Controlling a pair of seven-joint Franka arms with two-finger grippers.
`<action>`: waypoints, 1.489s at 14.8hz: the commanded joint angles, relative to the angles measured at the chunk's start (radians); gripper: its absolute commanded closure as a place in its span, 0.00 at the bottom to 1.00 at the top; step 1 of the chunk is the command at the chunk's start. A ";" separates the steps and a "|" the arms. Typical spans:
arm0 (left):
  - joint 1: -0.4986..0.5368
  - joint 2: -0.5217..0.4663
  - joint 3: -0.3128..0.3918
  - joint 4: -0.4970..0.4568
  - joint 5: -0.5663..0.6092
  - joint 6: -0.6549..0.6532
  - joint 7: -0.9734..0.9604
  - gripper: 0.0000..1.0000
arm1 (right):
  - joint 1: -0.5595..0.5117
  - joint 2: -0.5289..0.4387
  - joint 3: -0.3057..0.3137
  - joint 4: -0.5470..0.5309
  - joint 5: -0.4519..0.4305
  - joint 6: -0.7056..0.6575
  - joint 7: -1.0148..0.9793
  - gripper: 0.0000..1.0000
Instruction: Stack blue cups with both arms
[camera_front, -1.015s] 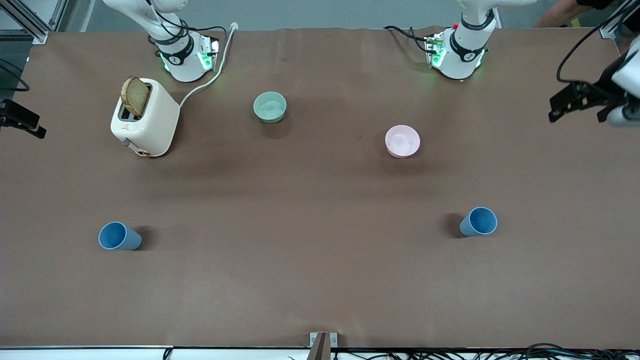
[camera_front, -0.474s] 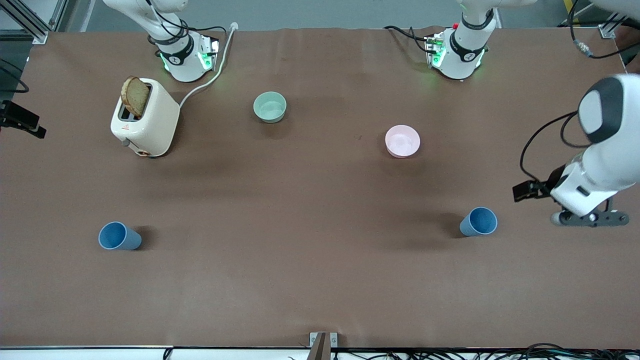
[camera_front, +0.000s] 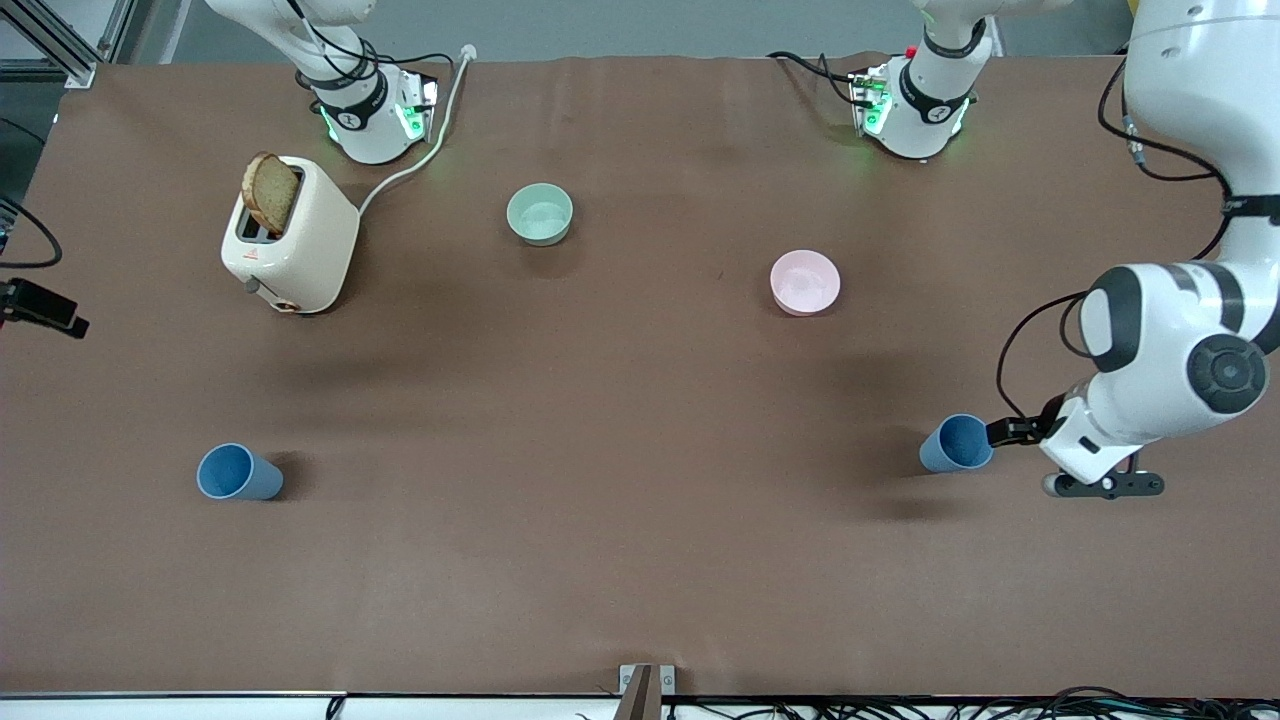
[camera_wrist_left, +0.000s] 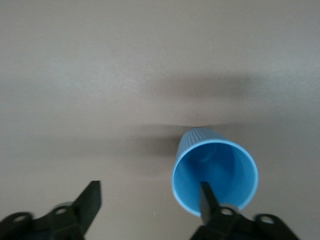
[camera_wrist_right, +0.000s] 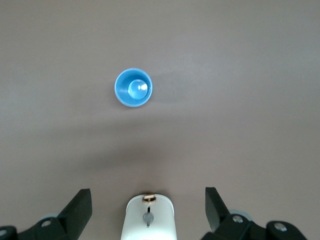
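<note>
Next, the right gripper picks up the blue cup by its rim (camera_front: 221, 445) to stack it into the other blue cup (camera_front: 956, 443).
Two blue cups stand upright on the brown table. One cup (camera_front: 957, 443) is toward the left arm's end; it also shows in the left wrist view (camera_wrist_left: 215, 177). My left gripper (camera_front: 1005, 432) is open right beside it, low near the table. In the left wrist view (camera_wrist_left: 149, 192) one finger overlaps the cup's mouth and the other stands clear of it. The other cup (camera_front: 238, 472) is toward the right arm's end and shows in the right wrist view (camera_wrist_right: 133, 88). My right gripper (camera_wrist_right: 148, 200) is open and empty, high over the table between the toaster and that cup.
A white toaster (camera_front: 290, 240) with a bread slice stands near the right arm's base; its cable runs to the table's edge. A pale green bowl (camera_front: 540, 213) and a pink bowl (camera_front: 805, 282) sit farther from the front camera than the cups.
My left arm has swung down from the table's end to beside its blue cup. The black part of my right gripper at the front view's edge has shifted a little. The cups have not moved.
</note>
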 joint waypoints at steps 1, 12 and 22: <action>-0.010 0.024 -0.004 0.000 -0.002 0.020 -0.003 0.35 | 0.011 0.092 -0.022 -0.007 0.051 0.087 -0.006 0.00; -0.039 -0.026 -0.102 0.026 -0.002 -0.075 -0.107 1.00 | -0.005 0.431 -0.025 0.002 0.225 0.368 -0.177 0.03; -0.309 0.033 -0.348 0.082 0.015 -0.091 -0.793 1.00 | -0.006 0.523 -0.016 0.001 0.228 0.489 -0.183 0.44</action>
